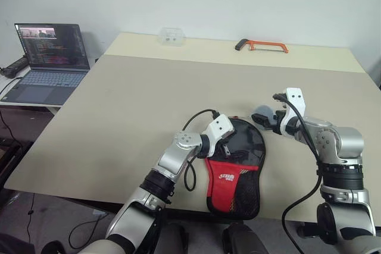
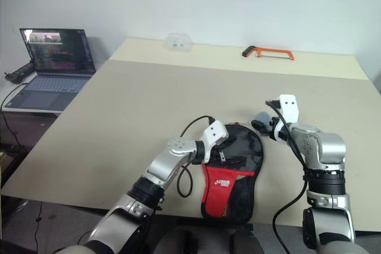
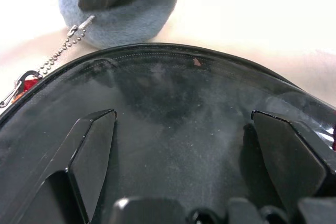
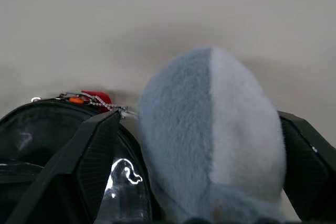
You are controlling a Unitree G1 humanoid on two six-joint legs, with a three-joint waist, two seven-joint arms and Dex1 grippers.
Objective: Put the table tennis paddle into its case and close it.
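The robot's right gripper should close now on the fuzzy lump (image 4: 210, 135) on the zipper pull. Its fingers are beside the lump. They would hold it if they closed now.
The case (image 1: 229, 178), black with a red lettered panel and mesh, lies at the table's near edge with its round end away from me. My left gripper (image 1: 229, 147) is open, its fingers (image 3: 89, 150) low over the glossy black round part (image 3: 173, 108). A small grey-blue fuzzy lump (image 4: 210, 135) hangs on a bead chain (image 3: 68, 45) from the case's far rim. My right gripper (image 1: 271, 120) is open, its fingers (image 4: 94, 150) on either side of that lump. The table tennis paddle is hidden; I cannot tell whether it is inside the case.
An orange hacksaw (image 1: 265, 45) and a small clear plastic box (image 1: 171, 37) lie at the table's far edge. An open laptop (image 1: 50, 60) stands on a side table to the left. The case's narrow end reaches the table's front edge (image 1: 119, 193).
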